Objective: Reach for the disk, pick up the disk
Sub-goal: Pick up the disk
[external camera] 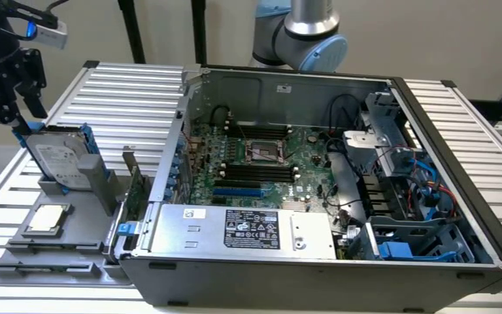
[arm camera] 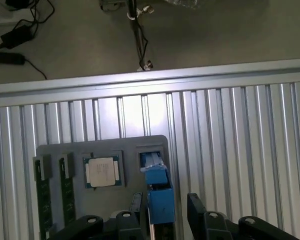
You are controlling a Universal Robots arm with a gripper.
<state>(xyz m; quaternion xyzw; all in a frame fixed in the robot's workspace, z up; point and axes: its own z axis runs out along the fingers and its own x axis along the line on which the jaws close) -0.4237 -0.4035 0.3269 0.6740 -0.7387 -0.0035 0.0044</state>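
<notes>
My fingers stop near the top corner of the disk, short of the blue carrier's sides, so it is too early to close. My gripper comes down next, before closing.
The disk stands on edge in a slot of the grey holder tray, at the exterior view's left. It is silver-grey with a white label and a blue carrier. My black gripper hangs just over its upper corner. In the wrist view the carrier's blue edge lies between my two fingers, with a gap showing on one side. The gripper is open and nothing is gripped.
An open computer case takes up the middle and right of the ribbed metal table. A silver power supply box sits at its front. The tray also holds a small square chip and memory sticks. The arm's base stands behind the case.
</notes>
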